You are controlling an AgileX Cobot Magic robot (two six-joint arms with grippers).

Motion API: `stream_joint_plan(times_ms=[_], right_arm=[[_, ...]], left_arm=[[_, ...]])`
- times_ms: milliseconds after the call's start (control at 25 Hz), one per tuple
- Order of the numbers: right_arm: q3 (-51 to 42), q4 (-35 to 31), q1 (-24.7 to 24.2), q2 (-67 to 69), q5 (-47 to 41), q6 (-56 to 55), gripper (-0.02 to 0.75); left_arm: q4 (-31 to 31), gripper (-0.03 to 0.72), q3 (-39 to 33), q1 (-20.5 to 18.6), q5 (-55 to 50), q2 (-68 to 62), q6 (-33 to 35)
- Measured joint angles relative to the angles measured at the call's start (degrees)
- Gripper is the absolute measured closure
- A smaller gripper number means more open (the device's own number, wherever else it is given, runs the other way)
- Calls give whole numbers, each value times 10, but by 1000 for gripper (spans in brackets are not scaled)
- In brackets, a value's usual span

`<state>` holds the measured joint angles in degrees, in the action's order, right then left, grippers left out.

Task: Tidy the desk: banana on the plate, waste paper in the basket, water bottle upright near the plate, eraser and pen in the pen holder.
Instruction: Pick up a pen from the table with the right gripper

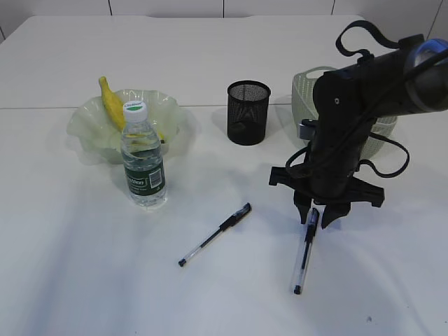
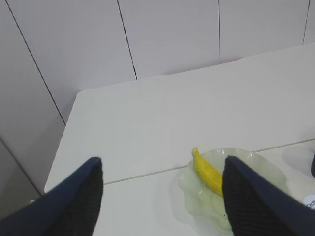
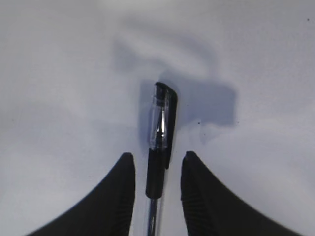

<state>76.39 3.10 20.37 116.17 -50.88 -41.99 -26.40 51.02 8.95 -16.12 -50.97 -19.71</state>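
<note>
The robot's right gripper next needs to pinch the clear black-capped pen by its cap end [image 1: 312, 222], to stand it in the pen holder [image 1: 248, 112].
A yellow banana [image 1: 110, 101] lies on the pale green plate [image 1: 87, 129]. The water bottle [image 1: 143, 157] stands upright in front of the plate. One black pen [image 1: 215, 234] lies at the table's middle. My right gripper [image 1: 316, 215] is open and low over the cap end of a second pen [image 1: 304, 259]. In the right wrist view this pen [image 3: 160, 132] lies between the jaws [image 3: 156, 169], with a gap on each side. My left gripper [image 2: 162, 187] is open and empty, off to the near side of the table, away from the banana [image 2: 209, 172] and plate [image 2: 197, 196]. No eraser or waste paper shows.
A black mesh pen holder [image 1: 248, 112] stands at the back middle. A pale green basket [image 1: 308, 87] stands behind my right arm, partly hidden by it. A seam between two tabletops runs behind the plate.
</note>
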Motion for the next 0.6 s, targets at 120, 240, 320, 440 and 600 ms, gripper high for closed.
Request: stream_joint_plan(times_ms=[120,240,320,440,600], right_arm=[[0,1,0,4,-1,0,496],[0,1,0,11,-1,0,496],[0,1,0,11,-1,0,496],[0,1,0,12,-1,0,496],[0,1,0,12,5,0,496]], left_arm=[[0,151,0,0,0,0,0],[0,151,0,0,0,0,0],[0,151,0,0,0,0,0],[0,151,0,0,0,0,0],[0,151,0,0,0,0,0]])
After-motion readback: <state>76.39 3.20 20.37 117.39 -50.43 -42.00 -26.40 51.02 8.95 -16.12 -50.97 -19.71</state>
